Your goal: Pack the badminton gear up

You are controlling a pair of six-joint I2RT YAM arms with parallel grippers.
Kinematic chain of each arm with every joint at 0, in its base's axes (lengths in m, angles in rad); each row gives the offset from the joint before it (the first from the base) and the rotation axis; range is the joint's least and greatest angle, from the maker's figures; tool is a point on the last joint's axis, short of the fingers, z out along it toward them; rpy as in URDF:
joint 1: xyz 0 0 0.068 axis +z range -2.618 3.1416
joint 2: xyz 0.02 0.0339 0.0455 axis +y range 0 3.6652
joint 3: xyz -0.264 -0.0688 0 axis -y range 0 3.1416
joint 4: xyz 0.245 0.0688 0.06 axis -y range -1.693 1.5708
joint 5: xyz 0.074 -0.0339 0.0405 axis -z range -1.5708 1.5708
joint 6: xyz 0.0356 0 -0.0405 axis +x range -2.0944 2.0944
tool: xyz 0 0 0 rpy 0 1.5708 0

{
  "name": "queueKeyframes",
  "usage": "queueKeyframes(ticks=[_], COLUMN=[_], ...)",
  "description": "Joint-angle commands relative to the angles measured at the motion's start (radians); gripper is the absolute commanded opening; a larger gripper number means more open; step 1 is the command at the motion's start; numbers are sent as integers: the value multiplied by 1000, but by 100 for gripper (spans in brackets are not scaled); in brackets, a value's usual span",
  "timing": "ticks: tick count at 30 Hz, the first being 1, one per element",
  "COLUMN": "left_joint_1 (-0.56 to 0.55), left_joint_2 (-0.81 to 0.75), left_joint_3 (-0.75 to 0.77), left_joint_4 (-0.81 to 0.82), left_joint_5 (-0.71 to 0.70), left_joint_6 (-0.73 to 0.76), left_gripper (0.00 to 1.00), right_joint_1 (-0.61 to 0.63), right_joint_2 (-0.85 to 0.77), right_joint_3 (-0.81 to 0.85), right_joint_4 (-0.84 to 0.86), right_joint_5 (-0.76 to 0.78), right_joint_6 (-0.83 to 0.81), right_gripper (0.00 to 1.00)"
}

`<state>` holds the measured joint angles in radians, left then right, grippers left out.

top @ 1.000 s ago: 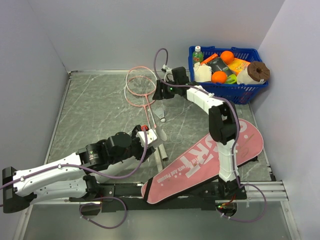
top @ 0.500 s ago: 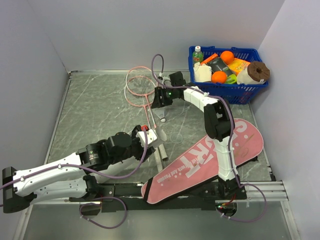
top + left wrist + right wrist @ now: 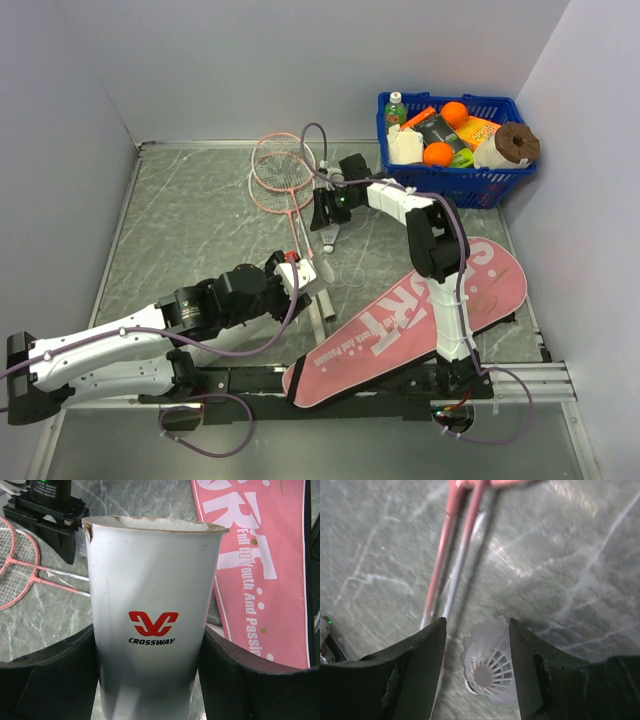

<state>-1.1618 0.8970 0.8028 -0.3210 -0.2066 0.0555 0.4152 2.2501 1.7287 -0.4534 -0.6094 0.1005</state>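
Observation:
I should grab the white shuttlecock by its skirt edge (image 3: 331, 230) with my right gripper next. Then I can slide it into the white tube (image 3: 322, 272).
My left gripper (image 3: 303, 279) is shut on the white tube (image 3: 150, 600), which lies aslant between its jaws with the open rim toward the camera; the tube also shows in the top view (image 3: 316, 276). My right gripper (image 3: 331, 214) hangs open just over the small white shuttlecock (image 3: 489, 662), which lies on the table between its fingers (image 3: 420, 660). The shuttlecock also shows in the top view (image 3: 332, 238). Two pink-framed rackets (image 3: 279, 170) lie crossed at the back, with their shafts (image 3: 451, 565) running toward the left gripper. The pink bag (image 3: 430, 310) lies at the front right.
A blue basket (image 3: 460, 185) of groceries stands at the back right corner. The pink bag (image 3: 260, 555) lies just right of the tube. Grey walls close in the table on three sides, and the right arm reaches over the bag.
My right gripper has moved from the racket throats toward the near side and now straddles the shuttlecock. The left gripper has barely moved and still holds the tube.

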Motion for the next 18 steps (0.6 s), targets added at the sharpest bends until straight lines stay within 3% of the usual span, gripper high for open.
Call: queueKeyframes(ticks=[1,10,18], left_joint_1=[2,4,2], left_joint_2=[5,5,5], left_joint_3=[55,56,59], left_joint_4=[27,22,20], left_joint_5=[10,13,16], left_joint_6=[-19,-20,-22], left_gripper=[1,1,1], right_joint_1=[-15,-36,-42], right_joint_2=[-87,-178,-216], right_joint_3=[-21,-139,-190], right_joint_4=[-28,-4,-18], right_joint_5=[43,59,43], right_joint_6=[-56,-53,-53], right_gripper=[60,56,39])
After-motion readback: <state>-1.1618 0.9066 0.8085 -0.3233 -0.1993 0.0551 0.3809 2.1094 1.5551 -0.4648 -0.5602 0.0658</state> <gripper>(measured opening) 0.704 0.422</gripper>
